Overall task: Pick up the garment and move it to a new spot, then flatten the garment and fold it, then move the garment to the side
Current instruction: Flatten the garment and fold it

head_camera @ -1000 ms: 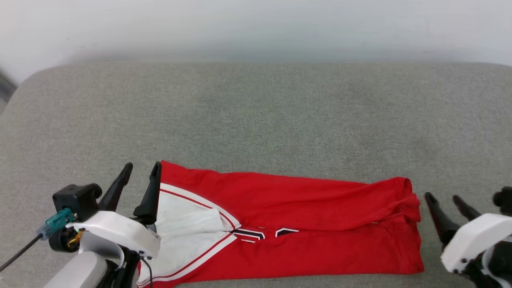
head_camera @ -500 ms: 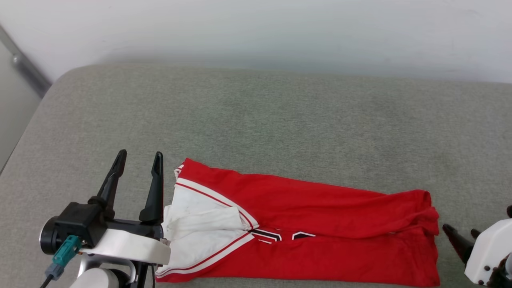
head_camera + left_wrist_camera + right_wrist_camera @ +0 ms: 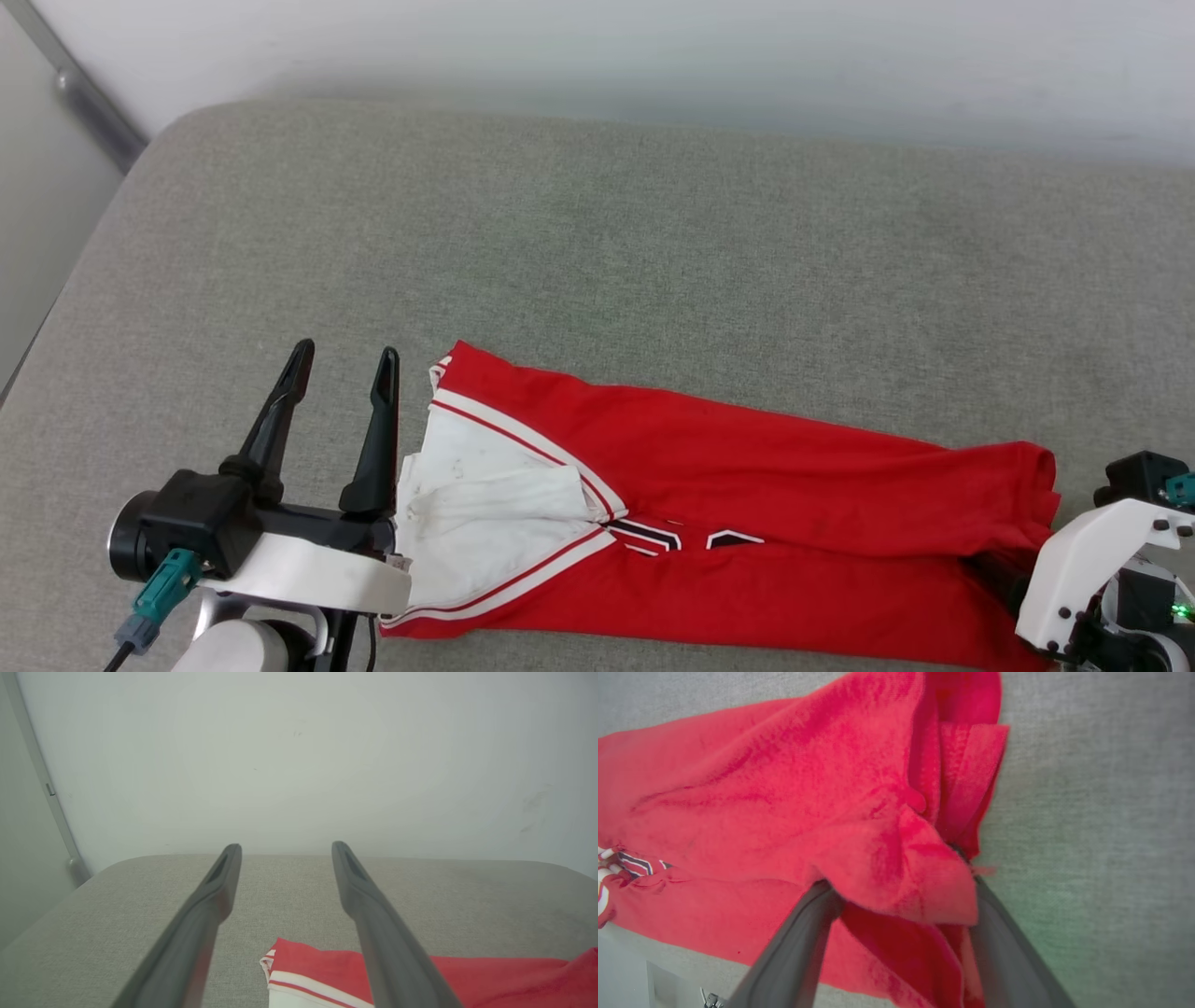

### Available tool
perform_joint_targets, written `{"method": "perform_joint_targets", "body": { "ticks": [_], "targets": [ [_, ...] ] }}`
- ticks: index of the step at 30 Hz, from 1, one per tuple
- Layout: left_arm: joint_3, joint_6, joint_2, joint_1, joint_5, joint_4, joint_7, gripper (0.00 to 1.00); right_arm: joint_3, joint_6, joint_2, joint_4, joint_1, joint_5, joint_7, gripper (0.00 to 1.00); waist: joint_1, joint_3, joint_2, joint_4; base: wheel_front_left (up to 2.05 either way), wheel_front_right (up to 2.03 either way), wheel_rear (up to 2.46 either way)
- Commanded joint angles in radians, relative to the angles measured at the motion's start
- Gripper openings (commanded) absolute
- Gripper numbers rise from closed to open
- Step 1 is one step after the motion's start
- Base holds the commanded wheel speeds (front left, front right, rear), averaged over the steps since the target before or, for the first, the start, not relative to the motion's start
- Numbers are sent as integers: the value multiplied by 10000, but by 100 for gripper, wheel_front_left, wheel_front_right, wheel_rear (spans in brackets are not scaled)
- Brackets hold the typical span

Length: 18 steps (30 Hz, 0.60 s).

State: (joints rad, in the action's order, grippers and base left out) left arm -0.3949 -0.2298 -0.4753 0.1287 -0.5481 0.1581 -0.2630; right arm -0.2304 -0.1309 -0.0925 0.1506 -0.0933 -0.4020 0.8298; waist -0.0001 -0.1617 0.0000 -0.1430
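Observation:
My right gripper is going to fold the long garment over toward its white sleeve [image 3: 493, 515], so it will next grab the garment by its bunched red end [image 3: 1014, 504].
The garment [image 3: 747, 485] lies folded into a long red strip across the near part of the grey cushion, white sleeve and striped trim at its left end. My left gripper [image 3: 346, 351] stands open just left of that end, nothing between its fingers; the left wrist view has the same open gripper [image 3: 286, 847] above the garment's corner [image 3: 308, 961]. My right arm's white wrist [image 3: 1083, 560] is at the strip's right end. In the right wrist view my right gripper [image 3: 901, 886] is open, its fingers spread wide with a fold of the garment [image 3: 784, 788] draped over their tips.
The grey cushion [image 3: 653, 261] stretches wide beyond the garment, with a rounded left corner. A pale wall [image 3: 653, 56] runs along its far side. A grey vertical strip [image 3: 84, 103] stands at the far left by the corner.
The head camera has turned, shifting the whole picture. My right gripper has moved in onto the garment's right end, its fingers now hidden by fabric. My left gripper has drawn slightly off the left edge.

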Motion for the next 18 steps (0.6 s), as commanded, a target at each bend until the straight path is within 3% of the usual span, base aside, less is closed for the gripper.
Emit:
{"method": "perform_joint_targets", "body": {
  "ticks": [1, 3, 4, 5, 6, 7, 18],
  "targets": [
    [52, 42, 57, 99, 64, -13, -19, 100, 130, 3, 101, 301, 1, -56, 126, 100, 1, -116, 0, -45, 0, 0, 0],
    [96, 105, 131, 136, 143, 15, -19, 100, 288, 3, 200, 680, 39, -157, 151, 100, 1, -223, 0, -77, 0, 0, 0],
    [130, 165, 174, 161, 178, 19, -19, 100, 382, 3, 236, 873, 44, -184, 202, 94, 1, -279, 0, -88, 0, 0, 0],
    [159, 204, 213, 189, 208, -22, -20, 100, 474, 3, 264, 1043, 55, -192, 230, 46, 1, -309, 0, -97, 0, 0, 0],
    [191, 255, 256, 208, 252, -56, -20, 100, 553, 3, 286, 1171, 69, -255, 242, 15, 1, -329, 0, -105, 0, 0, 0],
    [228, 307, 285, 215, 279, -83, -20, 100, 617, 3, 293, 1282, 71, -272, 279, 0, 1, -346, 0, -110, 0, 0, 0],
    [453, 638, 504, -18, 536, -378, -20, 100, 734, 5, -581, 484, -474, -282, -395, 0, 1, -70, 0, 42, 0, 0, 0]
  ]
}}
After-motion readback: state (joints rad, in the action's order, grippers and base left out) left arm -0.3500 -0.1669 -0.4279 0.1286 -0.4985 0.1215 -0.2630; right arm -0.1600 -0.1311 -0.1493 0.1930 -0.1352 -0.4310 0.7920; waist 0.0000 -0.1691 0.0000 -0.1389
